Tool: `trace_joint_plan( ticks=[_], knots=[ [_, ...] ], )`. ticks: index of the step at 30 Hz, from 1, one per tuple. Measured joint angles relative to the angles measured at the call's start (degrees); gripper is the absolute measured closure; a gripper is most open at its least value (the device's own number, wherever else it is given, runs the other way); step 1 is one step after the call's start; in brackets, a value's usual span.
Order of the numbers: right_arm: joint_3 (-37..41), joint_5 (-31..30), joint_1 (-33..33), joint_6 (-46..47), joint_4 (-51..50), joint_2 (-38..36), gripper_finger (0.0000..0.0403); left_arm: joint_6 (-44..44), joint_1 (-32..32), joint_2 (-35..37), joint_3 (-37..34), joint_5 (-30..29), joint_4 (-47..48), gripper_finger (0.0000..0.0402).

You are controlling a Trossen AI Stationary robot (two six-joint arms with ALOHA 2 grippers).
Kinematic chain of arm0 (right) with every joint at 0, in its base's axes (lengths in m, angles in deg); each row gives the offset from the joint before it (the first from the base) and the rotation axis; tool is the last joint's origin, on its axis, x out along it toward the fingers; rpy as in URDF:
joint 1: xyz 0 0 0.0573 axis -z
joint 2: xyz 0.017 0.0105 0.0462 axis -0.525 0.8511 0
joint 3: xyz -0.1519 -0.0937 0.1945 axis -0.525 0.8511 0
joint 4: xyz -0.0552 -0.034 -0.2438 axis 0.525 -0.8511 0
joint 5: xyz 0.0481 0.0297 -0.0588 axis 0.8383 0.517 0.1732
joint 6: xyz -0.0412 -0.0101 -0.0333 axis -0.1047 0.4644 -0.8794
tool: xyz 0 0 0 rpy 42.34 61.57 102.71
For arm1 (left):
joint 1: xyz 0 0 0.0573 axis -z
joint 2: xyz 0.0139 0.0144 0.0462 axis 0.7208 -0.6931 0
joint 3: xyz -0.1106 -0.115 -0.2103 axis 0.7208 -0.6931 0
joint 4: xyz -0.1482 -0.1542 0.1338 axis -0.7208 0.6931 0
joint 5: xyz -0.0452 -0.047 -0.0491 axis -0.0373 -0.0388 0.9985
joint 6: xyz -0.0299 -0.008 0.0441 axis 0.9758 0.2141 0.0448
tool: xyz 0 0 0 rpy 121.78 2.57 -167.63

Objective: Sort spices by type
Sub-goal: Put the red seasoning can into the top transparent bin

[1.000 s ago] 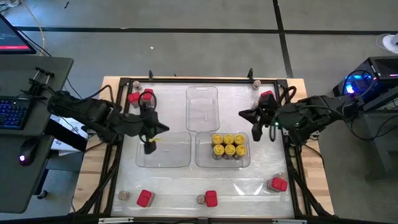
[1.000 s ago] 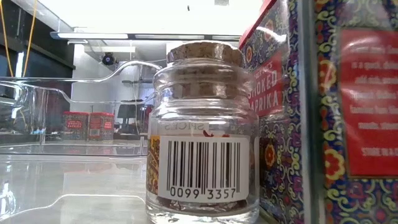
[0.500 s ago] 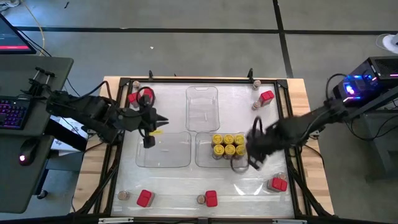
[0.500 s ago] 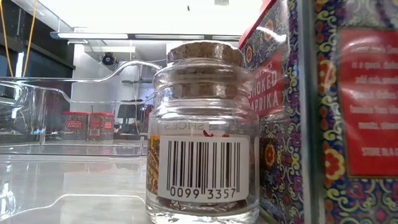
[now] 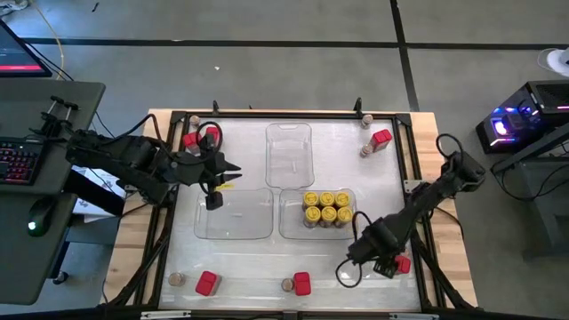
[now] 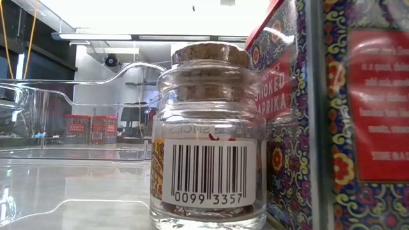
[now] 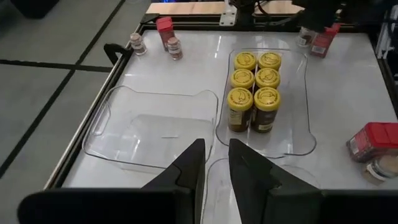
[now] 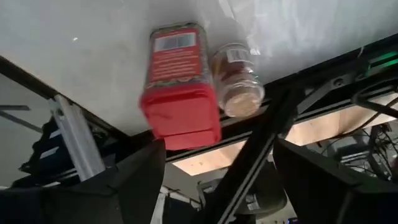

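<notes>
Next, my right gripper grabs the red box by its red lid point(image 5: 403, 265) to sort it into an empty clear tray.
Several yellow-lidded jars point(image 5: 327, 209) stand in the near right clear tray point(image 5: 351, 233). Red boxes point(image 5: 206, 283) and small cork-topped jars point(image 5: 286, 285) stand scattered along the table's edges. My right gripper point(image 8: 217, 180) is open at the near right corner, pointing steeply down, its fingers wide apart just short of a red box point(image 8: 180, 81) and a cork-topped jar point(image 8: 236, 78) that stand side by side. My left gripper point(image 7: 216, 168) hovers over the far edge of the near left tray point(image 7: 149, 124), fingers a narrow gap apart with nothing between them.
A third clear tray point(image 5: 289, 156) lies at the far middle with nothing in it. A black frame rail point(image 5: 418, 191) runs along the table's edges. In the low view, a cork-topped jar point(image 6: 208, 137) and a red box point(image 6: 332, 115) stand right before the camera.
My right gripper has swung from the table's far right side toward the near right corner, sinking low and tipping over to point steeply down beside the red box there.
</notes>
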Motion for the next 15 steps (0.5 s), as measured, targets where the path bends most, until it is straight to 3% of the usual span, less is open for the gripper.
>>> trace_joint_plan(
  ticks=[7,15],
  knots=[
    [4.1,3.3,-0.5,-2.0,4.8,-1.9,0.011,1.4,0.0,0.0,0.0,0.1,0.0,0.0341],
    [6.3,3.0,-1.4,0.1,11.6,-1.7,0.011,5.1,0.0,0.0,0.0,0.2,0.0,0.0341]
  ],
)
